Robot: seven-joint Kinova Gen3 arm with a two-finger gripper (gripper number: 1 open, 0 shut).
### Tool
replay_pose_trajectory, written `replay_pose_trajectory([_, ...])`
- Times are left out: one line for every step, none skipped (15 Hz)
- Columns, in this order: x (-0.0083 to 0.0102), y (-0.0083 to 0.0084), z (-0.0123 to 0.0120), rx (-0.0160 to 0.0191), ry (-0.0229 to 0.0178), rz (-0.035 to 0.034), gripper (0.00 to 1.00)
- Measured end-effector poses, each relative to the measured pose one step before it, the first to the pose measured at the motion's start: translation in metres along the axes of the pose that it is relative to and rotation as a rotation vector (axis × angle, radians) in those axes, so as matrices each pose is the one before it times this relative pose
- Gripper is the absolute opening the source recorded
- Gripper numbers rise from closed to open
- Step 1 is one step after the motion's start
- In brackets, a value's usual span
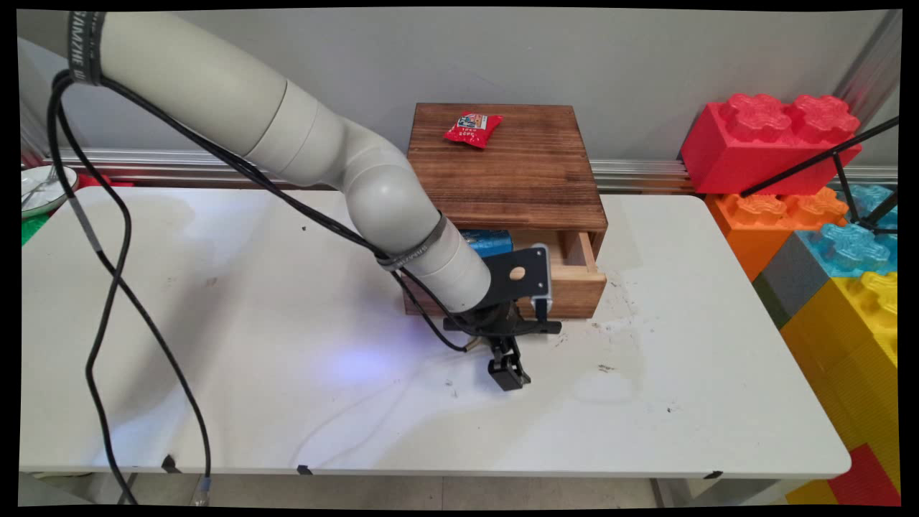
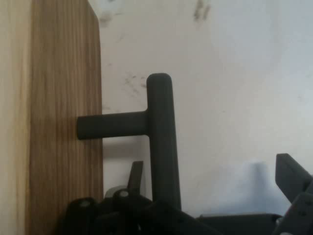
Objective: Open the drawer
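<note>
The wooden drawer needs to come farther out of the box. My gripper should next stay open and pull the dark handle with the finger that is hooked behind its long bar (image 1: 552,327).
A dark wooden box (image 1: 510,172) stands at the table's back, and its light wooden drawer (image 1: 578,283) is pulled partway out. Inside the drawer lies a blue packet (image 1: 490,241). On the box's top rests a red snack packet (image 1: 472,129). My gripper (image 1: 507,352) points down just in front of the drawer. In the hand view the drawer front (image 2: 63,122) is at the left, with its black T-shaped handle (image 2: 161,132) sticking out. My gripper (image 2: 215,183) is open. The handle's bar stands between the fingers, close to the left finger (image 2: 136,176), and nothing is gripped.
Big toy bricks, red (image 1: 768,136), orange (image 1: 775,215), blue (image 1: 851,248) and yellow (image 1: 854,345), are stacked past the table's right edge, with black tripod rods (image 1: 818,161) across them. A white bowl (image 1: 43,188) sits at the far left. Black cables (image 1: 108,301) hang from the arm.
</note>
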Motion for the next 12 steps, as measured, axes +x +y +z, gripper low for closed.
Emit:
replay_pose_trajectory([0.00076, 0.00429, -0.0002, -0.0049, 0.00204, 0.00085, 1.0])
replay_pose_trajectory([0.00045, 0.00286, -0.00018, -0.0035, 0.0011, 0.0004, 1.0])
replay_pose_trajectory([0.0007, 0.00445, -0.0004, -0.00569, 0.00178, 0.00035, 1.0])
replay_pose_trajectory([0.00089, 0.00505, -0.00063, -0.00679, 0.00214, 0.00034, 1.0])
replay_pose_trajectory([0.00078, 0.00428, -0.00067, -0.00582, 0.00208, 0.00005, 1.0])
replay_pose_trajectory([0.00068, 0.00436, -0.00093, -0.00622, 0.00171, -0.00002, 1.0])
replay_pose_trajectory([0.00055, 0.00347, -0.00078, -0.00474, 0.00159, 0.00037, 1.0])
replay_pose_trajectory([0.00062, 0.00392, -0.00105, -0.00516, 0.00163, 0.00027, 1.0])
replay_pose_trajectory([0.00019, 0.00441, -0.00127, -0.00569, 0.00079, -0.00063, 1.0])
replay_pose_trajectory([0.0001, 0.00423, -0.00116, -0.00535, 0.00082, 0.00003, 1.0])
replay_pose_trajectory([-0.00014, 0.00305, -0.00078, -0.00385, 0.00018, 0.00017, 1.0])
replay_pose_trajectory([-0.00022, 0.00282, -0.00071, -0.00371, -0.00001, -0.00002, 1.0])
